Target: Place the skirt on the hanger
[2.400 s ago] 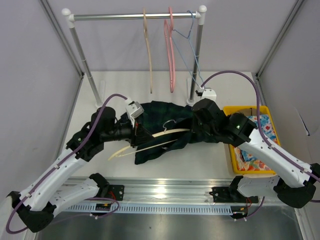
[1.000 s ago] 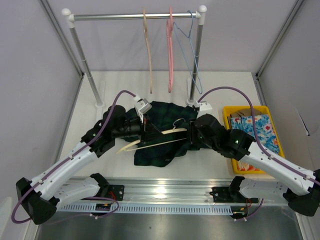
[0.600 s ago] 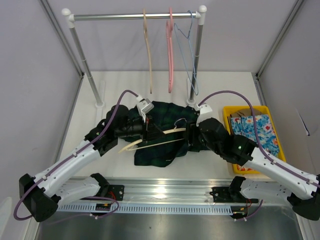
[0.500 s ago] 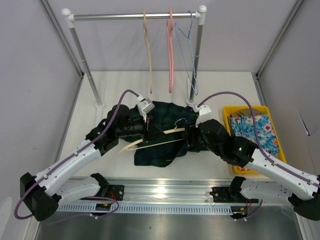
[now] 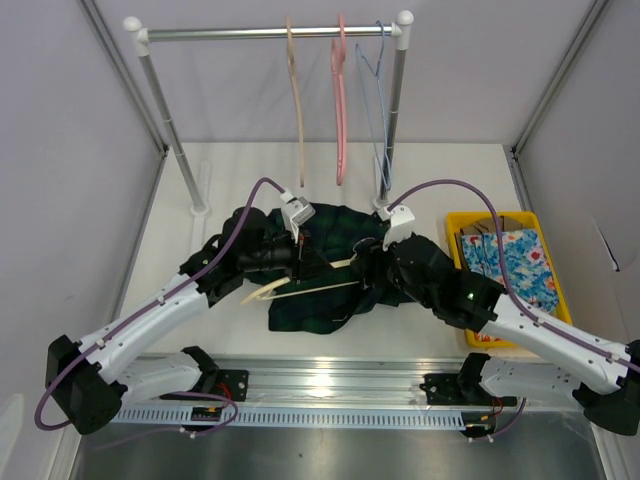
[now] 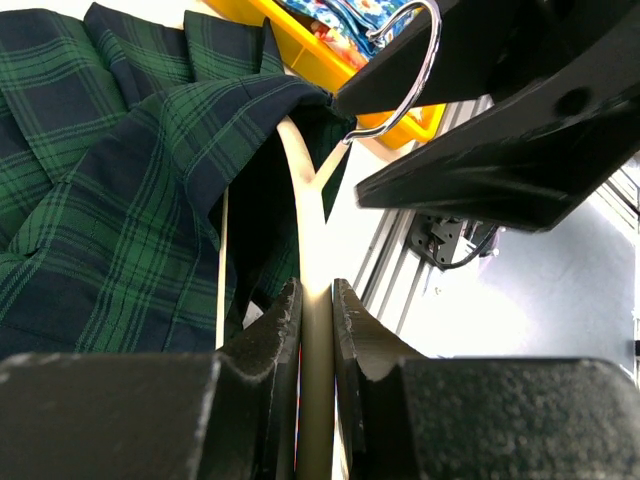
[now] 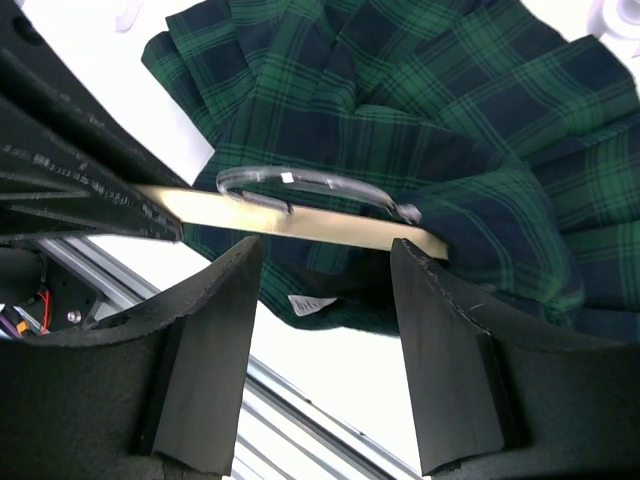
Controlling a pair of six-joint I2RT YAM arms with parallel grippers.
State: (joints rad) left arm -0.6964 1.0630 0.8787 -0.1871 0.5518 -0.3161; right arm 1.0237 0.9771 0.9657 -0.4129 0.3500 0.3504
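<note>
Next, my right gripper grips the cream hanger at the base of its metal hook, which leaves both sides of the hanger free for the skirt.
The dark green and navy plaid skirt lies crumpled mid-table. The cream hanger lies across it, its far shoulder tucked under a fold of skirt. My left gripper is shut on the hanger's shoulder; in the left wrist view the jaws pinch the cream plastic. The thin bottom bar runs alongside. My right gripper is open, its fingers straddling the hanger just below the metal hook, holding nothing. Skirt fills that view behind it.
A clothes rail at the back carries a tan hanger, a pink hanger and a blue wire hanger. A yellow tray with floral cloth sits right of the skirt. Frame posts flank both sides.
My right gripper has opened and slid left toward the hanger's hook. The left arm has carried the hanger slightly away and to the right, still gripping it.
</note>
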